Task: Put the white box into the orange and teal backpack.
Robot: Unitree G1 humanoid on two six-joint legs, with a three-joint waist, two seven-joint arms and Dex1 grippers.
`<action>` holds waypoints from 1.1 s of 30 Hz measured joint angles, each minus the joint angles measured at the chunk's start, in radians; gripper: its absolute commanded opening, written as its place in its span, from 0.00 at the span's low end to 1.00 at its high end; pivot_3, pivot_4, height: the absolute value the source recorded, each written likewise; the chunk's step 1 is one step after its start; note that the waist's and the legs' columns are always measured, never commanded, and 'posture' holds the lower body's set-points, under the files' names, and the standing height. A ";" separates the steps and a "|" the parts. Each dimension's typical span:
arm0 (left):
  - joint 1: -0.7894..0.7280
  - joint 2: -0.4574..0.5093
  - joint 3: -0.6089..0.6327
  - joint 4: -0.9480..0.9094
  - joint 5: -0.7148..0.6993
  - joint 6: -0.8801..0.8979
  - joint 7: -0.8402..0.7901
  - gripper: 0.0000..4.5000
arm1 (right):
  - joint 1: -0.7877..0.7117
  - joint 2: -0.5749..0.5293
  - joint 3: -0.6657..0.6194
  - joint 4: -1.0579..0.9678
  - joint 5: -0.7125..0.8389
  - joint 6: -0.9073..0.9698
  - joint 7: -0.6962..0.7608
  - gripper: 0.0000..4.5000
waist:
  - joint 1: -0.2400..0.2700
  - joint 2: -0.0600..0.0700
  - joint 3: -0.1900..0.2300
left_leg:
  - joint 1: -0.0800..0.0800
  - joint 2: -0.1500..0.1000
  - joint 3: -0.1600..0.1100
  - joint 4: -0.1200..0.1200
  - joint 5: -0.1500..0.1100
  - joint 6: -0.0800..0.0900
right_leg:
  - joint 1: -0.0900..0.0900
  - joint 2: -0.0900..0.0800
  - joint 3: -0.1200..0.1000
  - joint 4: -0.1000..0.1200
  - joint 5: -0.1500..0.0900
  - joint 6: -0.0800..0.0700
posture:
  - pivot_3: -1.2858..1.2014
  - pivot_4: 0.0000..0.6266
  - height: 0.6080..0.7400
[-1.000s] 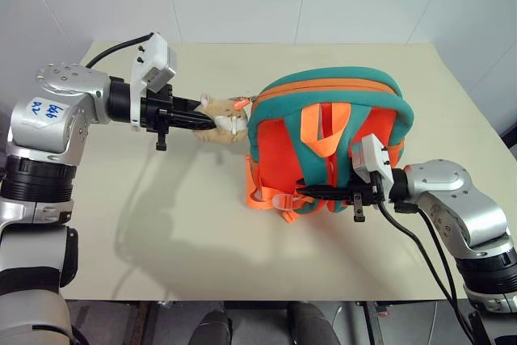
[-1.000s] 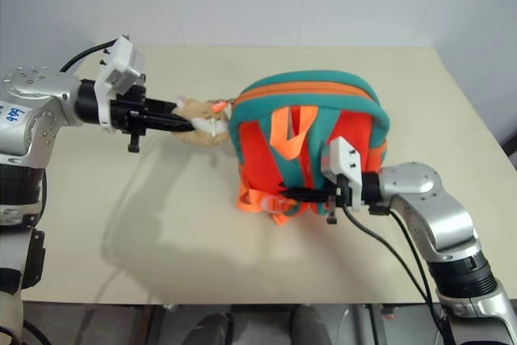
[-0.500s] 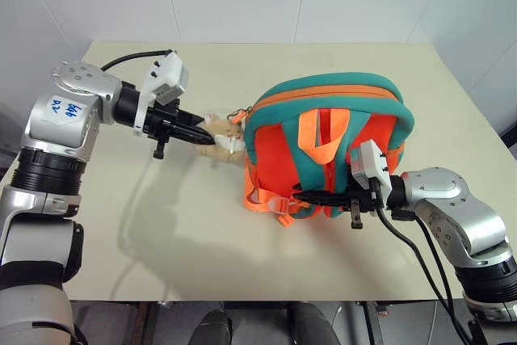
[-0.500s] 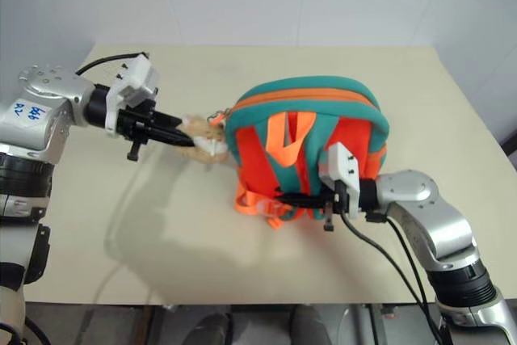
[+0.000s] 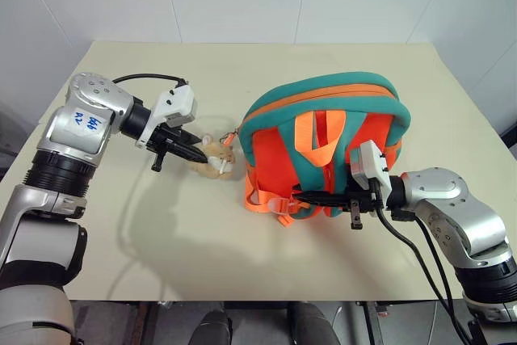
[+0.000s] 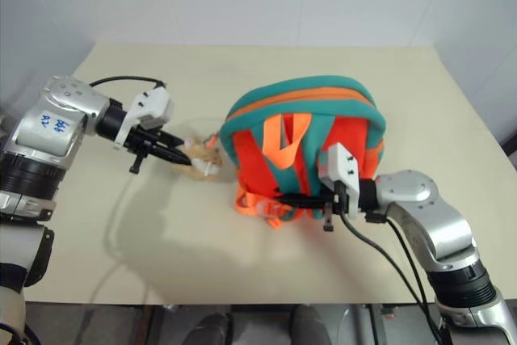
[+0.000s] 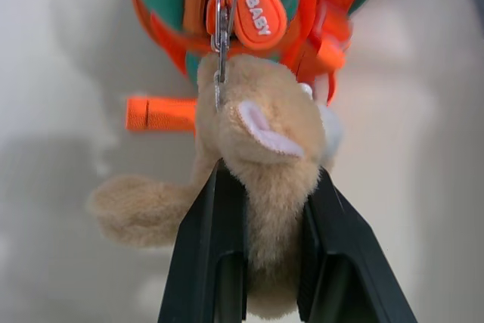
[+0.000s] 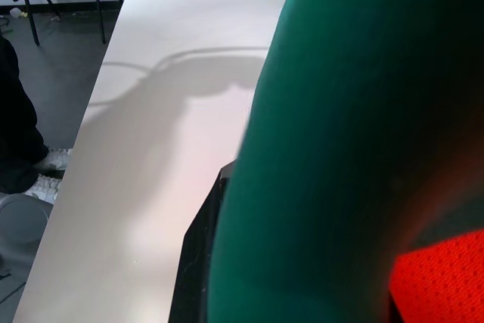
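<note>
The backpack [image 5: 323,131] my right gripper pinches stands with its lower edge [image 5: 305,215] resting on the tabletop and would stay standing, so my right gripper opens next.
The orange and teal backpack [image 5: 323,131] stands upright in the middle of the beige table, strap side toward me. A tan plush toy [image 7: 265,149] hangs by a small chain from its orange zipper tab [image 7: 253,1]. My left gripper [image 5: 198,153] is shut on that plush toy, low over the table to the left of the bag. My right gripper [image 5: 305,194] reaches in from the right along the bag's bottom edge, shut on the teal fabric [image 8: 348,134]; one black finger [image 8: 198,262] shows beside it. The white box is out of view.
Loose orange webbing straps [image 5: 265,198] trail from the bag's lower left onto the table [image 5: 161,248]. White walls stand behind the table's far edge. In the right wrist view, dark floor and chair legs [image 8: 30,5] lie past the table's side.
My left gripper has sunk toward the table and tilted downward, taking the plush toy with it. The backpack has settled a little. The right arm has held still.
</note>
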 measured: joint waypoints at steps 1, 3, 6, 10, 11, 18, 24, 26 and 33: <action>-0.012 -0.011 -0.013 0.030 0.024 -0.025 0.000 0.09 | 0.000 0.000 0.000 0.000 -0.001 0.000 0.000 0.15 | 0.001 0.000 0.000 | 0.000 0.000 0.000 0.000 0.000 0.000 | 0.000 0.000 0.000 0.000 0.000 0.000 | 0.52 0.24 1.00; -0.022 -0.025 -0.027 0.061 0.048 -0.056 0.000 0.09 | 0.000 0.001 0.000 0.000 -0.001 0.000 0.000 0.15 | 0.000 0.000 0.000 | 0.000 0.000 0.000 0.000 0.000 0.000 | 0.000 0.000 0.000 0.000 0.000 0.000 | 0.52 0.24 1.00; -0.023 -0.054 -0.039 0.095 0.068 -0.089 0.000 0.09 | 0.000 0.001 0.000 0.000 -0.002 0.000 -0.001 0.15 | -0.001 0.000 0.000 | 0.000 0.000 0.000 0.000 0.000 0.000 | 0.000 0.000 0.000 0.004 0.000 0.000 | 0.52 0.24 1.00; -0.023 -0.095 -0.057 0.144 0.090 -0.120 0.000 0.09 | -0.002 0.003 0.000 0.002 -0.003 0.000 -0.001 0.15 | -0.001 0.000 0.000 | 0.000 0.000 0.000 0.001 0.000 0.000 | 0.000 0.000 0.000 0.004 0.000 0.000 | 0.52 0.24 1.00; -0.023 -0.110 -0.058 0.161 0.094 -0.130 0.000 0.09 | -0.003 0.005 0.000 0.003 -0.004 0.000 -0.001 0.15 | 0.000 0.000 0.000 | 0.000 0.000 0.000 0.001 0.000 0.000 | 0.000 0.000 0.000 0.004 0.000 0.000 | 0.52 0.24 1.00; -0.023 -0.194 -0.082 0.217 0.133 -0.171 0.000 0.09 | -0.005 0.009 0.000 0.005 -0.008 0.000 -0.003 0.15 | 0.000 0.000 0.000 | 0.000 0.000 0.000 0.001 0.000 0.000 | 0.000 0.000 0.000 0.005 0.000 0.000 | 0.52 0.24 1.00; -0.030 -0.228 -0.077 0.256 0.154 -0.203 0.000 0.09 | -0.005 0.015 0.000 0.007 -0.012 0.000 -0.004 0.15 | 0.002 0.000 0.000 | 0.000 0.000 0.000 0.002 0.000 0.000 | 0.000 0.000 0.000 0.005 0.000 0.000 | 0.52 0.24 1.00; -0.030 -0.235 -0.070 0.270 0.156 -0.210 0.000 0.09 | -0.006 0.019 0.000 0.008 -0.013 -0.001 -0.006 0.15 | 0.002 0.000 0.000 | 0.001 0.000 0.000 0.002 0.000 0.000 | 0.001 0.000 0.000 0.005 0.000 0.000 | 0.52 0.24 1.00; -0.025 -0.243 -0.053 0.282 0.157 -0.205 0.000 0.53 | -0.015 0.019 0.002 0.009 -0.023 0.012 -0.023 0.22 | 0.002 0.000 0.000 | 0.001 0.000 0.000 0.002 0.000 0.000 | 0.001 0.000 0.000 0.007 0.000 0.000 | 0.52 0.24 1.00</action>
